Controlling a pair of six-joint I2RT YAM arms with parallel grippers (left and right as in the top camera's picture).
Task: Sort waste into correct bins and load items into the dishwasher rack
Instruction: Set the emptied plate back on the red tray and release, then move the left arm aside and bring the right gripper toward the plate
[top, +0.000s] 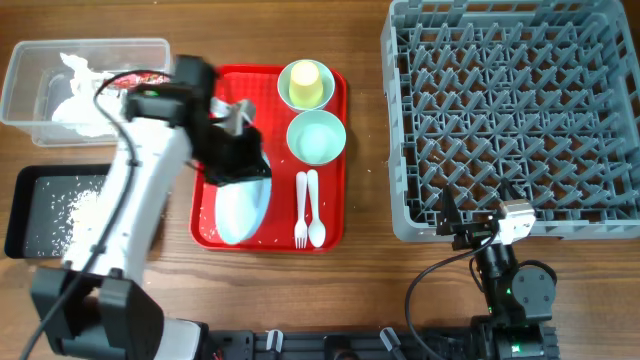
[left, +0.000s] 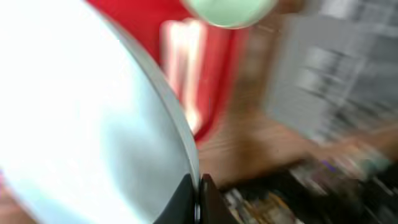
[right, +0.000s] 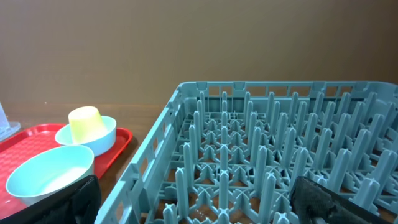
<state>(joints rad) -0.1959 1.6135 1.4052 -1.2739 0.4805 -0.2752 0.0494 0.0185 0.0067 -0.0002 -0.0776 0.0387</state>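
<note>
The pale blue plate is hanging at a steep tilt above the red tray and would drop onto the tray if I opened now. My left gripper needs to keep its hold on the plate and lower it about 8 cm first, then let go.
My left gripper (top: 243, 165) is shut on the rim of the pale blue plate (top: 243, 208), which hangs tilted over the red tray (top: 335, 160). The blurred left wrist view shows the plate (left: 81, 124) filling the left side, with both fingertips (left: 186, 199) pinched on its edge. A yellow-green cup (top: 306, 82) sits upturned in a pale blue bowl (top: 326, 95); the pale green bowl (top: 316, 137) and the white fork (top: 300, 210) and spoon (top: 315, 210) lie beside it. My right gripper (top: 470, 225) stands open at the front edge of the grey rack (top: 515, 115), nothing between its fingers (right: 78, 199).
At the back left a clear tub (top: 30, 60) holds a crumpled napkin (top: 75, 95) and a red-and-white wrapper (top: 140, 78). In front of it a black tray (top: 25, 215) carries scattered rice (top: 75, 205). Bare wood lies between the red tray and the rack.
</note>
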